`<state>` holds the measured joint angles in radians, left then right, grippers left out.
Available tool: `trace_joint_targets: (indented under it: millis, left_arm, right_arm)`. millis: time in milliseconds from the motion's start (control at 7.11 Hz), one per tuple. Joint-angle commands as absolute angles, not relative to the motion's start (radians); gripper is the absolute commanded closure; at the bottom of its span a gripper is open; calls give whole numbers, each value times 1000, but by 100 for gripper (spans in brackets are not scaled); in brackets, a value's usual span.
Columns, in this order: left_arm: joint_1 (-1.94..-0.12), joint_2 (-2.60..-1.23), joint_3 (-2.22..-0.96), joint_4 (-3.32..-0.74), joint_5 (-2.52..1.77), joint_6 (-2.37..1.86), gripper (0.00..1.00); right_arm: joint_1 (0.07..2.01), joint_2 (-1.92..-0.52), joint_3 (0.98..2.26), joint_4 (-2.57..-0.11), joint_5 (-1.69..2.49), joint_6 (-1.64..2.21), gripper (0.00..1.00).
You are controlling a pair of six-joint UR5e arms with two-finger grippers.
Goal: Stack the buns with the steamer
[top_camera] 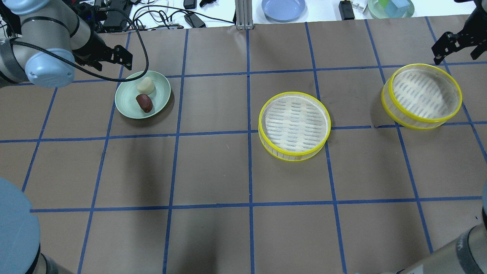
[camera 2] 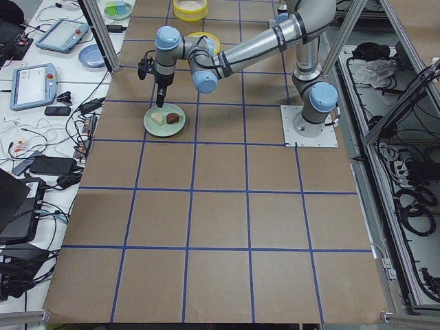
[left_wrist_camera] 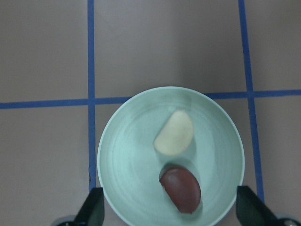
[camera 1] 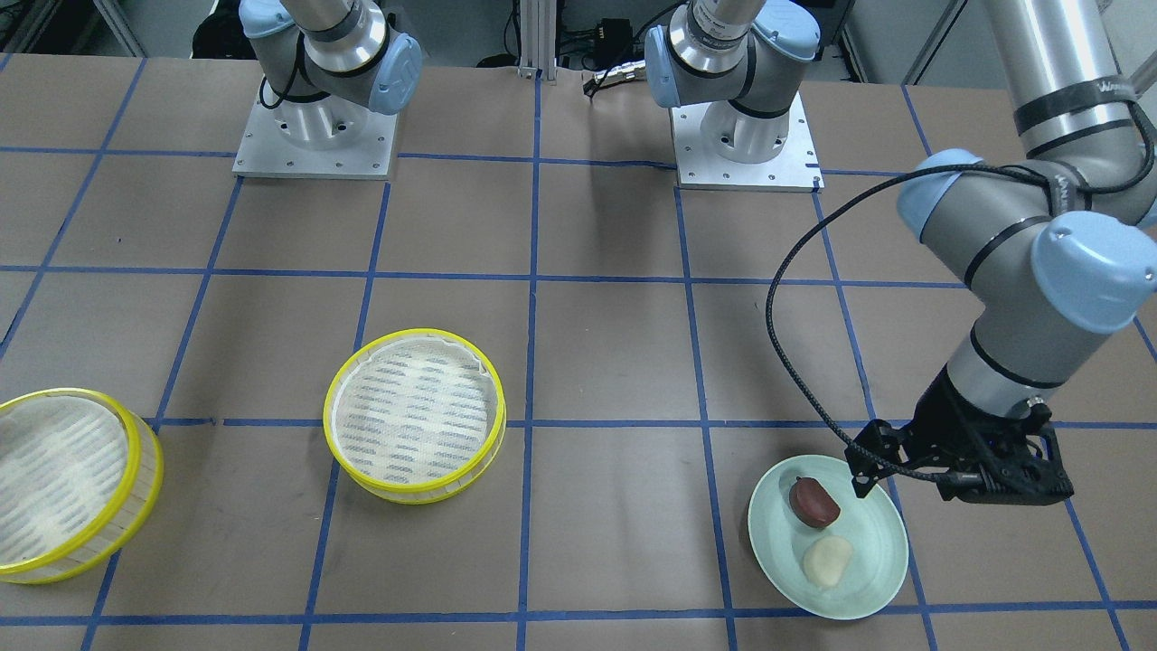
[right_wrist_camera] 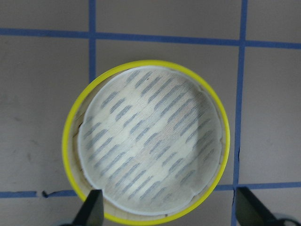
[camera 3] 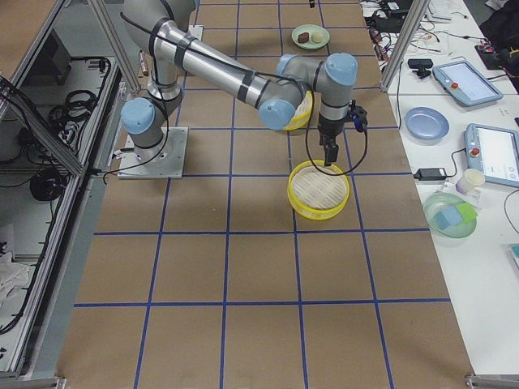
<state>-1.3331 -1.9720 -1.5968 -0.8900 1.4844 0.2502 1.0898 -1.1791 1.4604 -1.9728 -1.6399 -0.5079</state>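
Observation:
My left gripper next needs to pick up the cream bun by its plump middle (camera 1: 827, 560), to stack the buns in the steamer (camera 1: 414, 408).
Two buns lie on a pale green plate (top_camera: 125, 103): a dark reddish-brown bun (top_camera: 144, 102) and a cream bun (top_camera: 146, 85). My left gripper (top_camera: 114, 57) hangs open above the plate. In the left wrist view its fingertips (left_wrist_camera: 94, 209) straddle the plate's near rim (left_wrist_camera: 127, 160), with the red bun (left_wrist_camera: 181, 189) and the cream bun (left_wrist_camera: 174, 140) below. Two empty yellow-rimmed steamer tiers stand apart: one mid-table (top_camera: 293, 125), one on my right (top_camera: 422, 95). My right gripper (top_camera: 454, 42) is open above the right tier (right_wrist_camera: 146, 141).
The arm bases (camera 1: 316, 136) (camera 1: 746, 145) stand at the table's robot side. Beyond the far edge lie a blue plate (top_camera: 283, 7), cables and a green dish (top_camera: 392, 7). Blue tape lines grid the brown table.

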Motion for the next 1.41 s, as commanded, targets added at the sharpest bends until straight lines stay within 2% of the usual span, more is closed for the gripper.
trace_joint_targets:
  millis: [0,281,422,562,703,844,984,1266]
  left_arm:
    - [-1333,-2092,-1585,-774,1450,224,5]
    - [-1333,-2152,-1586,-772,1436,222,7]
    - [-1333,-2175,-1586,-772,1436,224,27]
    - [-1333,-2190,-1586,-772,1434,224,34]
    - [-1333,-2210,-1583,-773,1436,225,47]
    - [-1333,-2214,-1574,-773,1436,232,94]
    - [-1335,-2212,-1565,-773,1437,239,100]
    - [-1362,-2165,-1539,-784,1439,221,100]
  right_arm:
    - [1001,-1054,1460,-2131,-1621,-538,1]
    - [938,-987,1463,-2148,-1605,-566,7]
    - [934,-982,1473,-2143,-1605,-571,19]
    - [934,-977,1474,-2132,-1603,-571,27]
    - [934,-977,1494,-2134,-1582,-580,39]
    - [934,-977,1505,-2141,-1565,-594,51]
    - [934,-977,1505,-2138,-1562,-606,66]
    - [934,-986,1503,-2140,-1555,-609,86]
